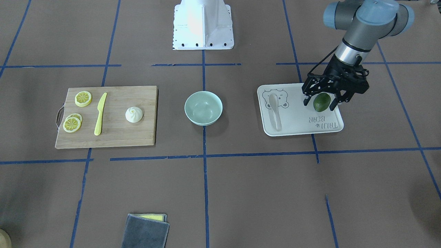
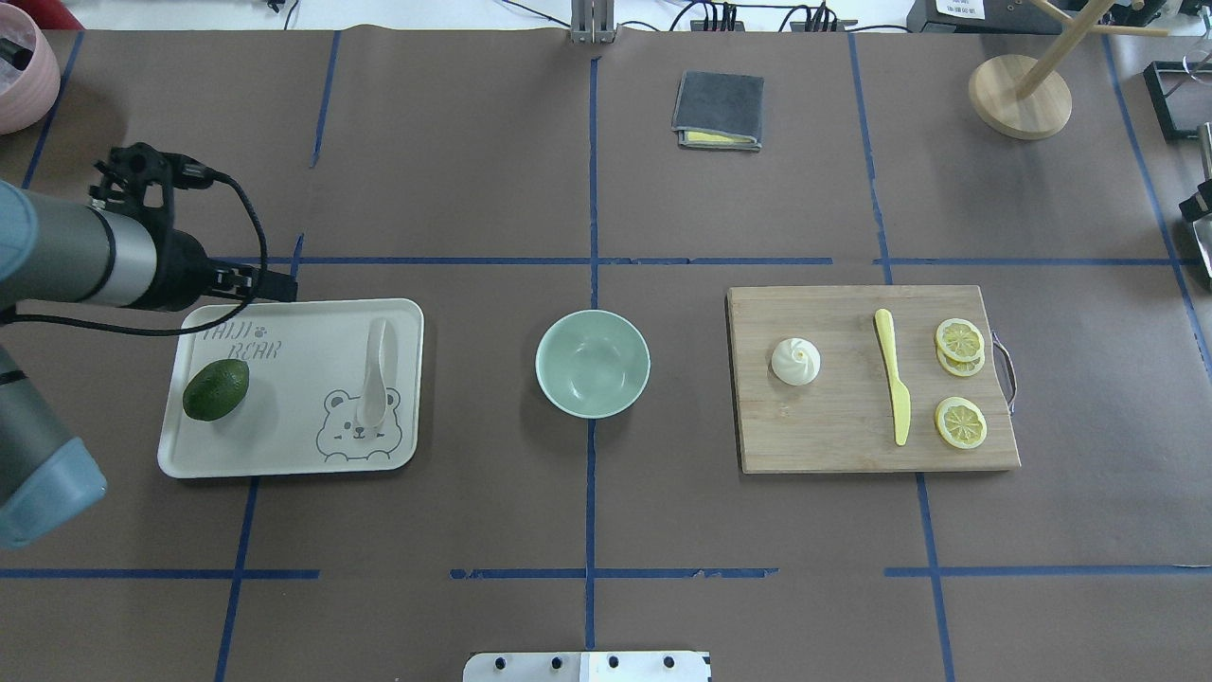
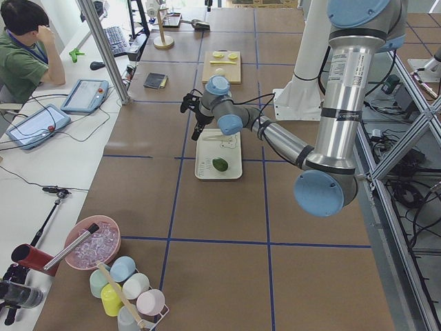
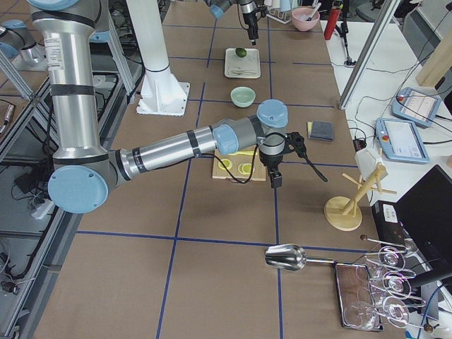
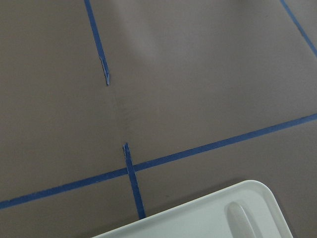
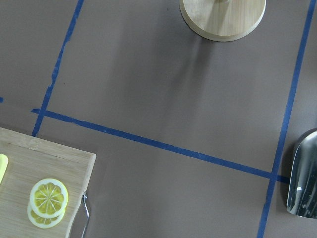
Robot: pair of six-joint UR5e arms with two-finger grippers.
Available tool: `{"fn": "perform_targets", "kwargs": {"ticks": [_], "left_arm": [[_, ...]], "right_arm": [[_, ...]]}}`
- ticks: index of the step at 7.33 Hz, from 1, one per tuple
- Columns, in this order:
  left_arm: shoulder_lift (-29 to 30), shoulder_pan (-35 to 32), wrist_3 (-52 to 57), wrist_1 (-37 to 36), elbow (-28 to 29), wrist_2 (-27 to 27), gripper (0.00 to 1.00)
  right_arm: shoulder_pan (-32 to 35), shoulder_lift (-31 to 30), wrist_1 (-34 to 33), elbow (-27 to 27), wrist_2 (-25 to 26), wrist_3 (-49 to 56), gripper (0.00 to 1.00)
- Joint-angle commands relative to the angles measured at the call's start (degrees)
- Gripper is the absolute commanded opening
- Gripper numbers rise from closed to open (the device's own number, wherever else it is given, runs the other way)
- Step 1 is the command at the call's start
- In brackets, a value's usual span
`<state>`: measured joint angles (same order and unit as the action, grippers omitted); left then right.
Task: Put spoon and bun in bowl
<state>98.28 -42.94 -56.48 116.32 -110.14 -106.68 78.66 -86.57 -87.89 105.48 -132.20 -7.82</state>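
Note:
The spoon's scoop is round and hollow (image 1: 273,100), so my left gripper will pick up the spoon next by its straight, narrow handle close to the scoop (image 1: 276,114).
The white spoon (image 1: 274,112) lies on the bear-printed tray (image 1: 299,128), scoop toward the bear; it also shows in the overhead view (image 2: 376,374). The white bun (image 1: 134,114) sits on the wooden cutting board (image 1: 113,137). The mint-green bowl (image 1: 203,107) stands empty at the table's middle (image 2: 593,364). My left gripper (image 1: 319,102) is open and empty, hovering above the tray's outer edge, on the avocado's side and apart from the spoon. My right gripper (image 4: 274,178) hangs beyond the cutting board's lemon end; I cannot tell whether it is open.
A dark green avocado (image 2: 216,389) lies on the tray. A yellow knife (image 2: 892,386) and lemon slices (image 2: 960,422) share the board. A folded grey cloth (image 2: 719,110), a wooden stand (image 2: 1020,97) and a metal scoop (image 4: 286,258) lie farther out.

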Motion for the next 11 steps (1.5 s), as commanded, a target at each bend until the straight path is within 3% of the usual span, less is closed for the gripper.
{"fn": "perform_targets", "kwargs": {"ticks": [1, 3, 7, 8, 9, 10, 11], "left_arm": [[5.58, 7.05, -10.80, -0.22, 5.87, 6.70, 0.75], [6.14, 9.36, -13.12, -0.22, 8.27, 8.84, 0.69], [8.68, 11.21, -13.48, -0.22, 11.88, 10.26, 0.67], [8.69, 11.21, -13.48, -0.22, 11.88, 10.35, 0.61], [8.69, 11.21, -13.48, -0.22, 11.88, 10.35, 0.48], [8.69, 11.21, -13.57, -0.22, 11.88, 10.35, 0.20], [8.69, 11.47, -13.57, -0.22, 11.88, 10.35, 0.20]], "right_arm": [[0.00, 0.00, 0.09, -0.02, 0.01, -0.09, 1.00], [0.00, 0.00, 0.09, -0.02, 0.01, -0.18, 1.00], [0.00, 0.00, 0.00, -0.10, 0.01, -0.18, 1.00], [0.00, 0.00, 0.00, -0.10, 0.01, -0.18, 1.00], [0.00, -0.09, 0.00, -0.10, 0.01, -0.18, 1.00], [0.00, -0.09, 0.00, -0.10, 0.01, -0.18, 1.00], [0.00, 0.00, 0.00, -0.10, 0.01, -0.27, 1.00]]}}
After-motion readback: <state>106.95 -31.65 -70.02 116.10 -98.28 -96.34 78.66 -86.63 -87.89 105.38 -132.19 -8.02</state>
